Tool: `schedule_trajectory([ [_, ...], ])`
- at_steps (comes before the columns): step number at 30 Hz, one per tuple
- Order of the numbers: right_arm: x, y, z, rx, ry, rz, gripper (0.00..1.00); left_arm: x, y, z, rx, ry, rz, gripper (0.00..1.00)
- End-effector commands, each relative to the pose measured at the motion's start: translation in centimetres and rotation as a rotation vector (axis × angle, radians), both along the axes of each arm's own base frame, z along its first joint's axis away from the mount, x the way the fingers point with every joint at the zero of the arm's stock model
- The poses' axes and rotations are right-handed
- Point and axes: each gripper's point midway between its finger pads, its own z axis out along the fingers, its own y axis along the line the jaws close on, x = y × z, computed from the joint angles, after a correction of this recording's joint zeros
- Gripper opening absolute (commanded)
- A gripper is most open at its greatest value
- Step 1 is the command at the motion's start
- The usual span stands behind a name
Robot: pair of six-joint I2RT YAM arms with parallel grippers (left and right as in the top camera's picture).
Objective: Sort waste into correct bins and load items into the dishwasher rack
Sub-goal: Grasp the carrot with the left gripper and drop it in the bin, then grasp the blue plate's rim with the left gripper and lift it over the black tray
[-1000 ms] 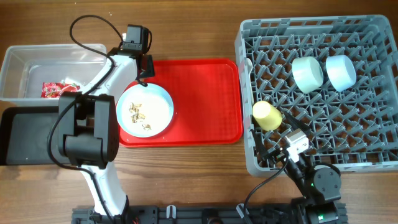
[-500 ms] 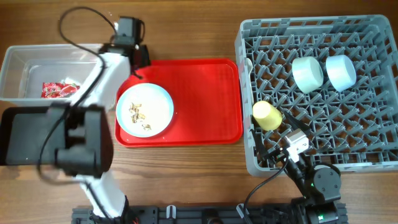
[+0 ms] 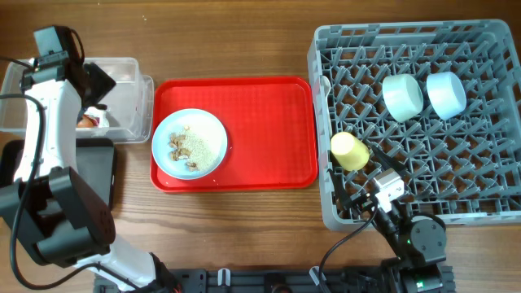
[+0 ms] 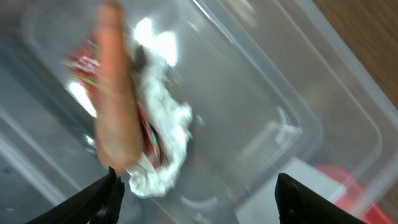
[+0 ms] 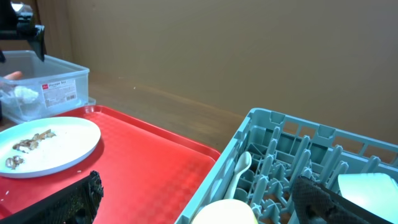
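My left gripper grabs the pale blue plate [image 3: 189, 143] by its rack-facing rim next, so the opposite edge stays free to tip crumbs and enter the rack.
My left gripper [image 3: 96, 81] hangs open over the clear tub [image 3: 122, 69]; in the left wrist view [image 4: 199, 208] its jaws stand wide apart. Below it in the tub lie the blurred orange carrot piece [image 4: 115, 112], the white tissue [image 4: 165, 134] and the red wrapper [image 4: 84, 59]. The carrot also shows in the overhead view [image 3: 86, 120]. The pale blue plate [image 3: 189, 143] with beige crumbs [image 3: 181, 148] sits on the red tray [image 3: 260, 130]. My right gripper [image 3: 356, 189] is open and empty at the rack's front left, near the yellow cup [image 3: 350, 151].
The grey rack [image 3: 456, 179] holds the mint bowl [image 3: 403, 96], the blue bowl [image 3: 446, 94] and the white spoon [image 3: 326, 85]. The black tray [image 3: 102, 175] lies in front of the tub, partly under my left arm. The right wrist view shows plate [image 5: 56, 146], spoon [image 5: 239, 171] and cup [image 5: 227, 213].
My left arm has swung left from the back edge of the red tray to above the clear tub. The carrot piece now lies in the tub. The right arm has not moved.
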Motion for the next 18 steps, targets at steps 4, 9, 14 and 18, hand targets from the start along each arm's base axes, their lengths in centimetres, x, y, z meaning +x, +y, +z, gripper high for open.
schedule_trajectory([
  [4,-0.1,0.1,0.1,-0.006,-0.013,0.011,1.00,-0.6,-10.6,9.3,-0.123,-0.195,-0.285,0.71],
  [9,-0.1,0.1,0.1,-0.006,-0.013,0.011,1.00,-3.5,-21.7,7.1,-0.141,-0.058,-0.552,0.66],
  [14,-0.1,0.1,0.1,-0.006,-0.013,0.011,1.00,-7.7,-27.2,-2.0,-0.071,0.175,-0.541,0.64],
  [18,-0.1,0.1,0.1,-0.006,-0.013,0.011,1.00,-8.5,-29.3,-6.7,-0.046,0.235,-0.595,0.47],
])
